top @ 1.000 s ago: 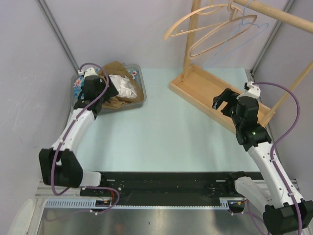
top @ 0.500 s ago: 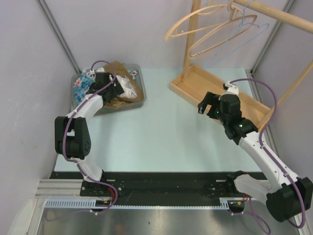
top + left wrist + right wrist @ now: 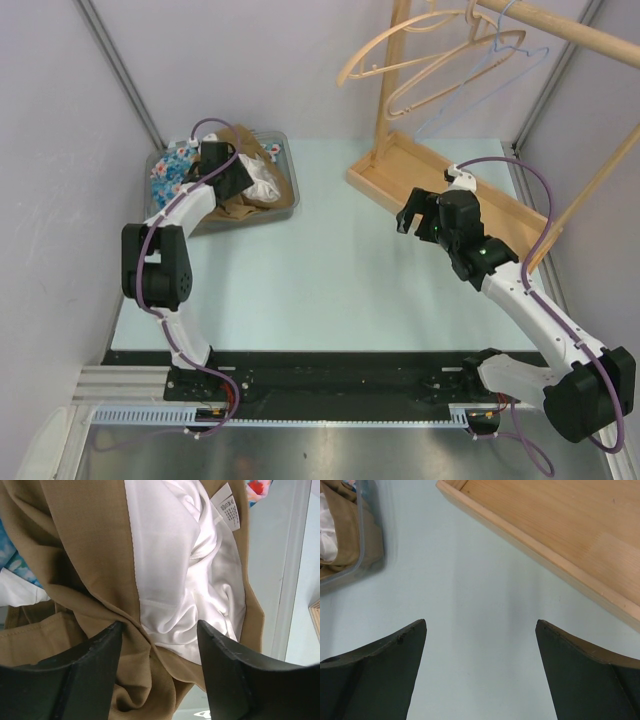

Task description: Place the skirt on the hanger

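Note:
I will next grab the skirt's tan edge fold [image 3: 240,197] [image 3: 150,639] beside the white lining with my left gripper, to lift the skirt out of the bin and lay it on the table. The opposite edge stays free.
The tan skirt [image 3: 243,142] with white lining [image 3: 262,180] lies crumpled in a grey bin [image 3: 292,178] at the back left. In the left wrist view the skirt [image 3: 75,555] and its lining [image 3: 185,580] fill the frame. My left gripper [image 3: 160,630] is open, its jaws straddling a tan fold just above the cloth. Wooden hangers [image 3: 400,50] and a thin wire hanger [image 3: 500,50] hang from a rod at the back right. My right gripper [image 3: 412,215] is open and empty above the table, near the rack's base; in its wrist view [image 3: 480,625] only bare table lies between the jaws.
A wooden rack base tray [image 3: 440,200] stands at the back right, also in the right wrist view [image 3: 560,525]. A blue floral garment [image 3: 168,172] lies in the bin's left side. The bin's edge shows in the right wrist view [image 3: 365,555].
My left arm has reached further back over the bin, its gripper now low over the skirt. My right gripper has moved left, off the rack base and over the table.

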Available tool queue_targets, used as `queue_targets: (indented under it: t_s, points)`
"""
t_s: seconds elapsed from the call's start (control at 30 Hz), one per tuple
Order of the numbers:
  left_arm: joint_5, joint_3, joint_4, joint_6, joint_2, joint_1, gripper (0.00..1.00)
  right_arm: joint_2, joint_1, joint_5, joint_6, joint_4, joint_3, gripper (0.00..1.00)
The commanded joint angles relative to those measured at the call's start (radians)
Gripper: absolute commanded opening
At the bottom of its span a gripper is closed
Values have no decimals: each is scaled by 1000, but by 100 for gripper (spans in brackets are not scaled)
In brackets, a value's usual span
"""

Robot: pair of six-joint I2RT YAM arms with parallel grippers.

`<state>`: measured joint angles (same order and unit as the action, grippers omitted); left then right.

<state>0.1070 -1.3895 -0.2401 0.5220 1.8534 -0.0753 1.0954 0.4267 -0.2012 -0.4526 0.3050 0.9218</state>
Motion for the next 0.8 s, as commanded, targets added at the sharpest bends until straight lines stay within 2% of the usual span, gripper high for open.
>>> queue_targets:
  t_s: [0.0,0.2,0.37,0.6,0.77]
  points:
    - [37,-26,25,4,-68,6,69,-20,6,-10,-14,-44,5,96]
    - [177,-2,42,9,-106,6,70,6,7,2,-15,-61,3,96]
    - [186,-46,45,12,-54,6,70,37,7,-3,-11,-64,12,96]
    - [241,-98,-47,73,33,8,69,69,7,-20,9,-47,43,96]
    - [221,-120,-4,76,69,8,69,77,7,-24,17,-35,55,96]
